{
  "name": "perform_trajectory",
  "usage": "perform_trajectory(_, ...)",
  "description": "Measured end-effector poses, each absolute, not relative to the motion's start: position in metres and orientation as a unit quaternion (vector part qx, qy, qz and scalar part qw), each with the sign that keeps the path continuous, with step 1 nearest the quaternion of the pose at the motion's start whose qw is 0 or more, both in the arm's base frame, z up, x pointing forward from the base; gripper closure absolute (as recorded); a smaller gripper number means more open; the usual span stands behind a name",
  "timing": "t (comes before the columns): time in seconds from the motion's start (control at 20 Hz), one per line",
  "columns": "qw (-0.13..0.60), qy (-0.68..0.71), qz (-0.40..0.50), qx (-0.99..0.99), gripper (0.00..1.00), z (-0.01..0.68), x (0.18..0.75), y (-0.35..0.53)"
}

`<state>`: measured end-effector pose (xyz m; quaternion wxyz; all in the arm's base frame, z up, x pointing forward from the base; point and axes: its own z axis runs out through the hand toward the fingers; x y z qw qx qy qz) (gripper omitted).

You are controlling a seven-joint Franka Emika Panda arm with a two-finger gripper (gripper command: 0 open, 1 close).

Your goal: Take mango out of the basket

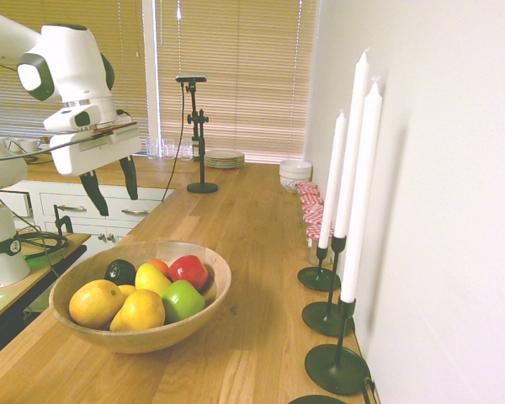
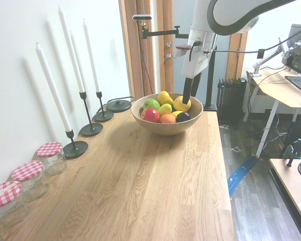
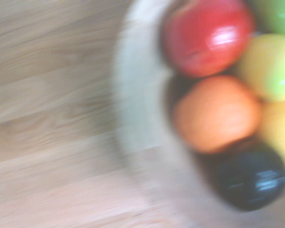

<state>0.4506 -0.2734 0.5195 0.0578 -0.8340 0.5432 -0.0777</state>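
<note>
The mango in the basket (image 1: pixel 215 290) has other fruits close around it, so my gripper should grab it by its exposed upper end (image 1: pixel 149 272) next.
The mango (image 1: pixel 151 278) is the lemon-yellow oval fruit in the middle of the wooden basket (image 1: pixel 215 290), among red, green, orange, dark and yellow-orange fruits. It also shows as the mango (image 2: pixel 165 109) from the other side and, blurred, as the mango (image 3: pixel 270 66) in the wrist view. My gripper (image 1: pixel 117 204) hangs open and empty above the basket's side where the dark fruit (image 1: pixel 119 271) lies. In the second exterior view the gripper (image 2: pixel 188 98) points down just over the fruits, apart from the mango.
The basket (image 2: pixel 166 128) stands on a long wooden counter. Three tall white candles in black holders (image 1: pixel 335 366) line the wall. Glass jars with red checked lids (image 2: pixel 50 155) stand along the same wall. Stacked plates (image 1: pixel 224 157) sit at the far end.
</note>
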Motion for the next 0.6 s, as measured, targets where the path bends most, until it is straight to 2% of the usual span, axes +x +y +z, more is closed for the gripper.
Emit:
perform_trajectory(0.25,0.059,0.552,-0.067,-0.829,0.0,0.491,0.47,-0.34)
perform_trajectory(0.6,0.049,0.547,-0.052,-0.834,0.0,0.457,0.526,-0.373)
